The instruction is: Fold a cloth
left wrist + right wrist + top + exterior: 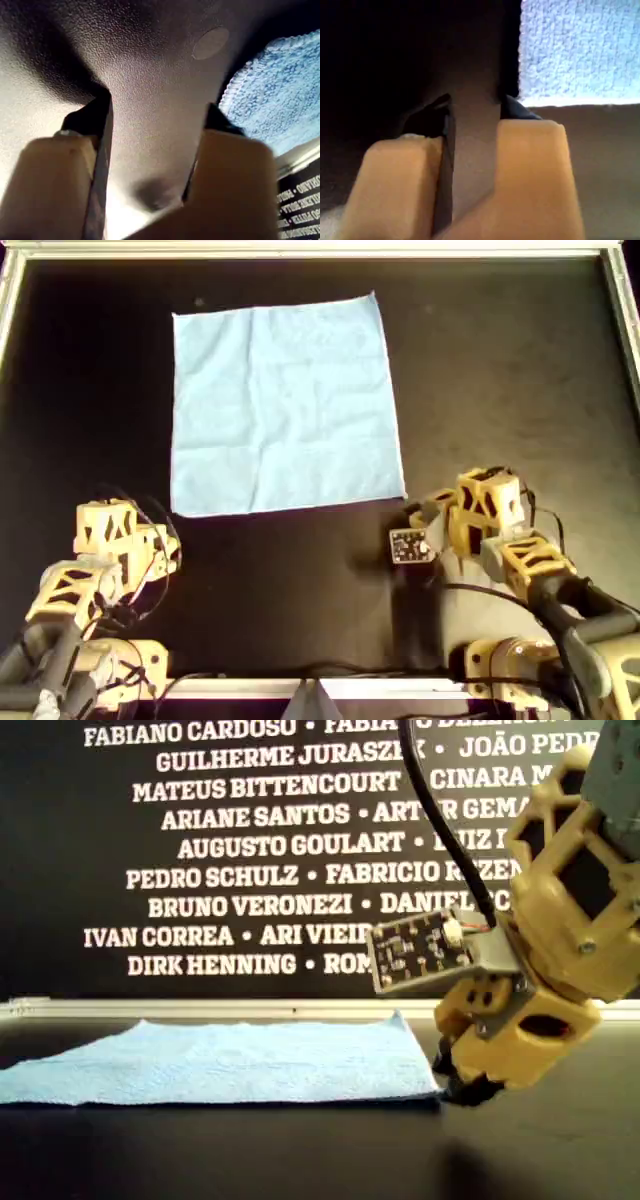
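Note:
The gripper grips the light blue cloth next by its corner [400, 493], to fold the cloth in half toward its opposite edge [280, 309].
The light blue cloth [285, 405] lies flat and spread out on the black table, toward the far side. My first gripper [418, 518] is open and empty, low over the table just beside the cloth's near corner on the overhead view's right. The exterior view shows it [465, 1092] next to that corner of the cloth [230, 1065]. In the first wrist view its jaws [157, 112] stand apart over bare table, with the cloth [280, 90] beside them. My second gripper [152, 540] is open and empty near the cloth's other near corner. Its jaws [475, 107] stand just short of the cloth [580, 50].
A metal rail [320, 250] frames the black table [500, 370]. A dark banner with white names [250, 850] stands behind the far rail. A small circuit board [408, 545] is mounted on the first arm's wrist. Cables run along the near edge.

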Action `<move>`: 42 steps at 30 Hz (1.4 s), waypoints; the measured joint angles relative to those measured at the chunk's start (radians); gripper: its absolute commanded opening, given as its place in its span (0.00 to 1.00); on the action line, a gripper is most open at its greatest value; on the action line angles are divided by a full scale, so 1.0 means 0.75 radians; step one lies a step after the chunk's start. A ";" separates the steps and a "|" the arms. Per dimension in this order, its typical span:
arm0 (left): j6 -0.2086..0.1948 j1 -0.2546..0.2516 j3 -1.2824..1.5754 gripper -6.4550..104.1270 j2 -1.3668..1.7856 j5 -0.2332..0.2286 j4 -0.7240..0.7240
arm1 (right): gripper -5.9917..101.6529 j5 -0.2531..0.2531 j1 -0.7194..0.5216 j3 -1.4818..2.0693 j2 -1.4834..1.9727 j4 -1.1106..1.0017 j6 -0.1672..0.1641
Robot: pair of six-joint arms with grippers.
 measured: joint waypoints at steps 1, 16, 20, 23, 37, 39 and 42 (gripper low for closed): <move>0.000 0.000 -0.006 0.72 -0.002 0.000 0.000 | 0.42 0.000 0.000 0.000 -0.020 0.000 0.000; 0.000 0.000 -0.057 0.73 -0.025 0.000 0.000 | 0.46 0.002 -0.002 -0.157 -0.070 0.004 -0.002; 0.000 0.000 -0.057 0.73 -0.025 0.000 0.000 | 0.60 0.002 -0.006 -0.157 -0.070 0.004 -0.002; 0.000 0.000 -0.057 0.73 -0.029 0.000 0.000 | 0.68 0.006 -0.008 -0.157 -0.070 0.004 0.006; 0.000 0.000 -0.141 0.73 -0.094 0.000 0.000 | 0.69 0.211 0.074 -0.344 -0.217 0.270 0.006; 0.000 0.000 -0.168 0.73 -0.172 0.000 0.000 | 0.69 0.211 0.110 -0.387 -0.247 0.280 0.002; 0.000 0.000 -0.241 0.73 -0.311 0.006 -0.002 | 0.69 0.211 0.141 -0.436 -0.288 0.286 0.010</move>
